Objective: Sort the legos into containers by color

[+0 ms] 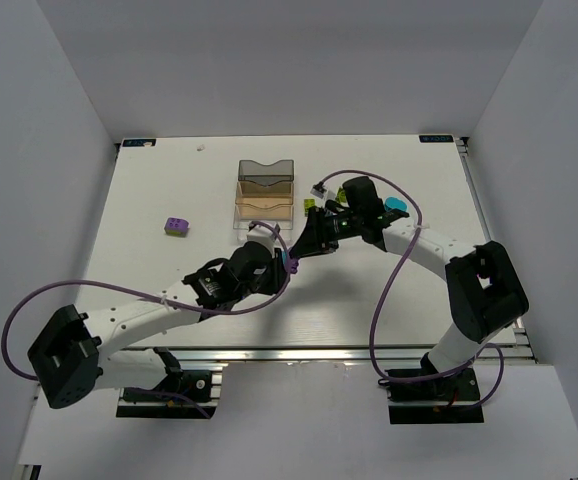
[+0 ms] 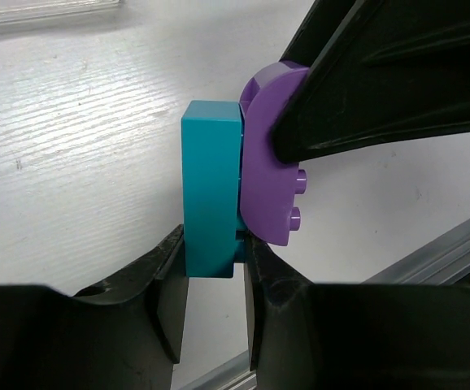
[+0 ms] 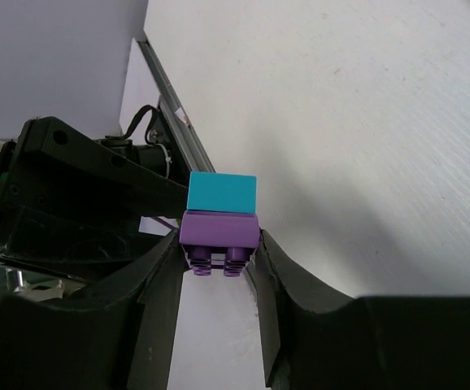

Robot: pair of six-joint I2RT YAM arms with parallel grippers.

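I would pull the purple brick [image 1: 292, 265] [image 3: 219, 231] free of the cyan brick if I pulled my right gripper sideways now. My left gripper holds the cyan brick.
A cyan brick [image 2: 212, 187] and a rounded purple brick [image 2: 269, 175] are stuck together and held above the table. My left gripper [image 2: 212, 244] is shut on the cyan brick. My right gripper [image 3: 219, 248] is shut on the purple brick [image 3: 219, 231], with the cyan brick [image 3: 221, 192] beyond it. In the top view the two grippers meet at the brick pair [image 1: 293, 263], just in front of the bins. The smoky grey bin [image 1: 267, 172], the amber bin [image 1: 266, 203] and the clear bin [image 1: 252, 228] stand in a row.
A purple and green brick [image 1: 176, 226] lies alone at the left. A cyan brick [image 1: 397, 205] and lime green bricks [image 1: 310, 205] lie to the right of the bins, partly hidden by my right arm. A bin edge [image 2: 48, 12] shows in the left wrist view.
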